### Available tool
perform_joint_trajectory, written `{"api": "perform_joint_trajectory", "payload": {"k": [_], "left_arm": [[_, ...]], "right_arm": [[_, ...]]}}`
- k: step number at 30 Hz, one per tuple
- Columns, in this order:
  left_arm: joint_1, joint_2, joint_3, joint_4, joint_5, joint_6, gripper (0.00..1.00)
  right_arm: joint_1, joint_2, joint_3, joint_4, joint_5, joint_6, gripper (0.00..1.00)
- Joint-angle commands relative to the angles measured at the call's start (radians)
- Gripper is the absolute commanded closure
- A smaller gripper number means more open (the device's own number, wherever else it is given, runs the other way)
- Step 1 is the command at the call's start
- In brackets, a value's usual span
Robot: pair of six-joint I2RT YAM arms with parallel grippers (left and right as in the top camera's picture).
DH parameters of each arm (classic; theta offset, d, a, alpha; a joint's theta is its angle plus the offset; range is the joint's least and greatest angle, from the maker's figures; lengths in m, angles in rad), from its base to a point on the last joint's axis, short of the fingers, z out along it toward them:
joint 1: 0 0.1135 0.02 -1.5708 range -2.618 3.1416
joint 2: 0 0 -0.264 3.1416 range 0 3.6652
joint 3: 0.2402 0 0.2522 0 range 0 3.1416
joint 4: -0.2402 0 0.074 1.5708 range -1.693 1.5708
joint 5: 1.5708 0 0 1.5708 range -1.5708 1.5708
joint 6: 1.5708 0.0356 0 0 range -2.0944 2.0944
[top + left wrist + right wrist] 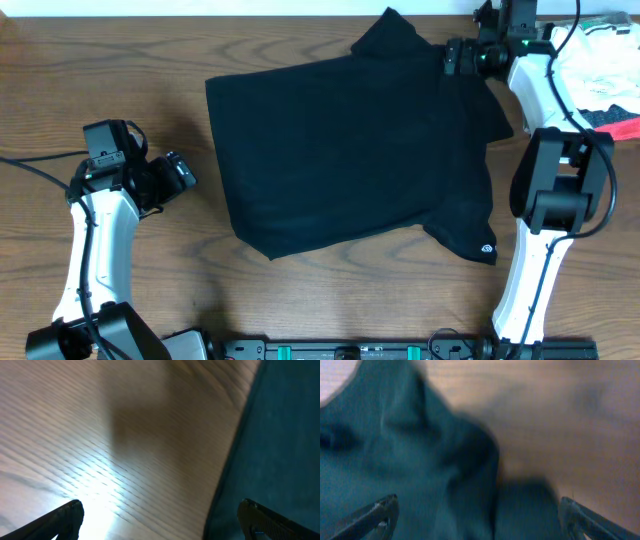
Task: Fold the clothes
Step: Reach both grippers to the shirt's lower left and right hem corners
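Observation:
The left gripper should grab the bottom corner of the black T-shirt (pixel 350 150) next, at the T-shirt's near side edge, so that it can fold the T-shirt's near side over.
A black T-shirt (pixel 350 150) lies spread on the wooden table, one sleeve with a small logo at the lower right and a bunched part at the top. My left gripper (pixel 180 172) is open just left of the shirt's left edge; its wrist view shows bare wood and the shirt's edge (pixel 280 445) between its fingers (pixel 160 520). My right gripper (pixel 455 55) is open over the shirt's top right corner; its wrist view shows rumpled dark cloth (pixel 410 460) between the fingers (pixel 477 517), blurred.
A pile of white and red clothes (pixel 605 70) lies at the table's far right edge behind the right arm. Bare wood (pixel 100 60) extends left of the shirt and along the front edge.

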Motion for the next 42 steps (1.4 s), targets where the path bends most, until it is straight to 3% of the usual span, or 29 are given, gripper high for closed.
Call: {"api": "perform_joint_trajectory", "payload": {"k": [1, 9, 13, 20, 30, 37, 42], "left_arm": [[-0.02, -0.002, 0.0, -0.004, 0.05, 0.062, 0.01], [-0.135, -0.085, 0.0, -0.116, 0.049, 0.057, 0.02], [-0.182, -0.168, 0.0, -0.22, 0.05, 0.046, 0.02], [-0.254, -0.223, -0.01, -0.369, 0.05, -0.004, 0.02], [-0.375, -0.222, -0.156, -0.313, 0.05, -0.144, 0.02], [-0.479, -0.222, -0.211, -0.252, 0.099, -0.279, 0.02], [-0.547, -0.22, -0.249, -0.15, 0.024, -0.405, 0.02]], "right_arm": [[0.007, -0.159, 0.056, -0.115, -0.019, 0.01, 0.01], [0.034, -0.387, 0.056, -0.483, -0.128, 0.117, 0.01], [0.053, -0.44, 0.056, -0.676, -0.01, 0.203, 0.01], [0.104, -0.456, 0.039, -0.926, 0.137, 0.294, 0.12], [0.168, -0.524, -0.151, -0.967, 0.212, 0.383, 0.16], [0.169, -0.718, -0.494, -0.811, 0.212, 0.498, 0.17], [0.181, -0.836, -0.697, -0.658, 0.197, 0.558, 0.2]]}}
